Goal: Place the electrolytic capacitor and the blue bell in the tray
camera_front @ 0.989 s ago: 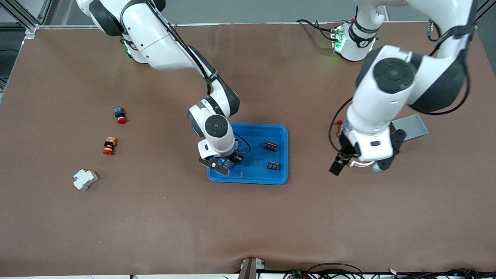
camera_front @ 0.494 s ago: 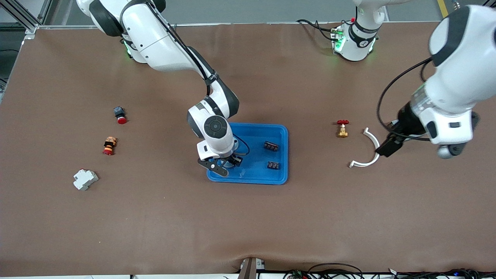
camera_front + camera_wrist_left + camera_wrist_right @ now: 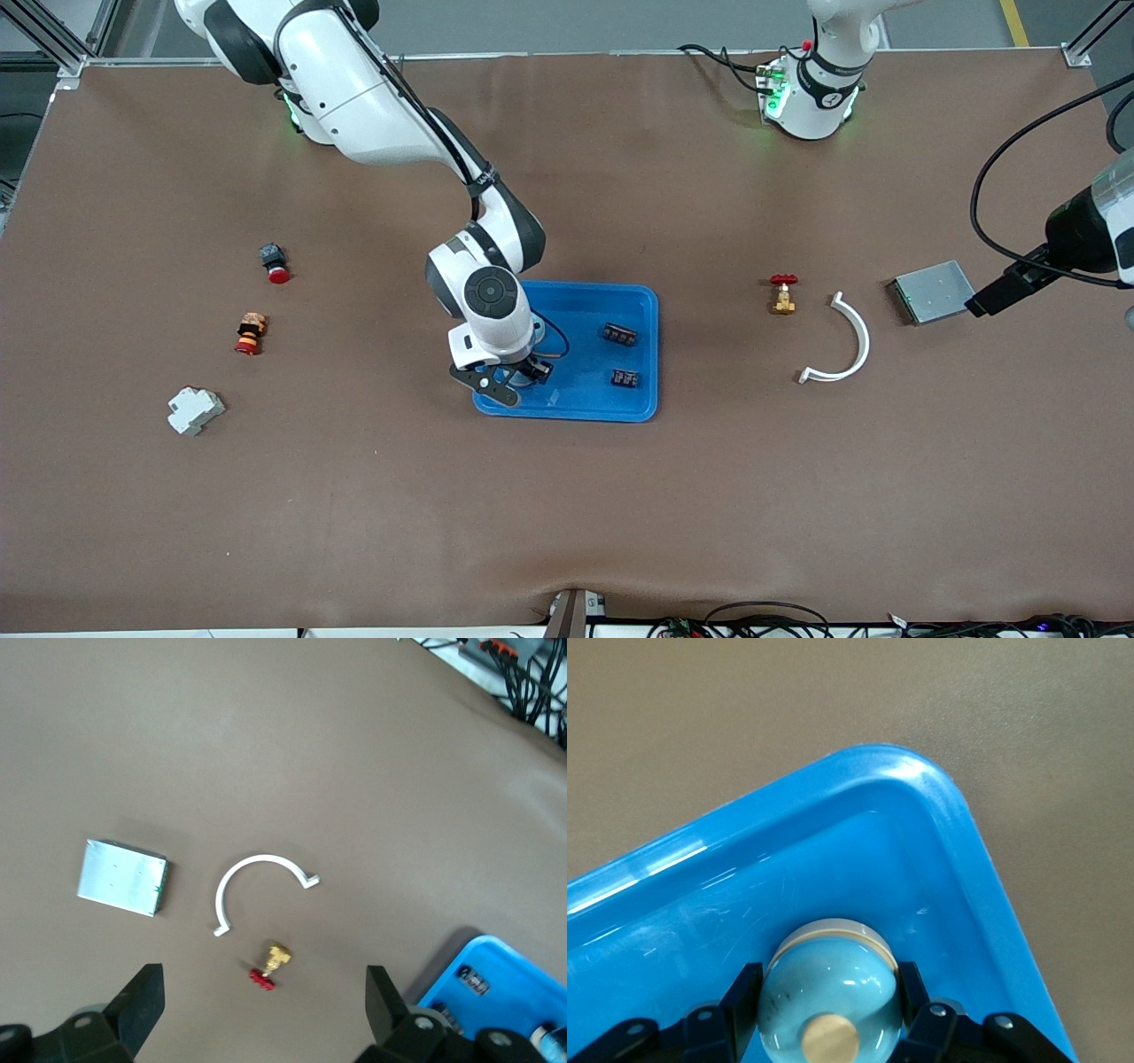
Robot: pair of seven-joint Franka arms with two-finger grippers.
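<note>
The blue bell sits low inside the tray's corner and would stand if my right gripper opened, so it is time to release it now.
The bright-blue tray [image 3: 640, 303] lies mid-table. My right gripper [image 3: 512, 379] is down inside it, at the corner nearest the front camera toward the right arm's end. It is shut on the blue bell [image 3: 833, 979], a glossy light-blue dome with a brass knob; the right gripper [image 3: 826, 1001] has a black finger on each side of it. Two small black parts [image 3: 620, 334] [image 3: 625, 378] lie in the tray; I cannot tell whether either is the electrolytic capacitor. My left gripper [image 3: 263, 1010] is open and empty, high over the table at the left arm's end.
Toward the left arm's end lie a red-handled brass valve [image 3: 783, 294], a white curved clip [image 3: 850, 341] and a grey metal box [image 3: 933, 291]. Toward the right arm's end lie a red-tipped button [image 3: 275, 263], an orange-red part [image 3: 250, 332] and a white block [image 3: 195, 410].
The left arm has swung away from over the valve and clip toward its end of the table, uncovering the clip and grey box. The right gripper has barely moved with the bell.
</note>
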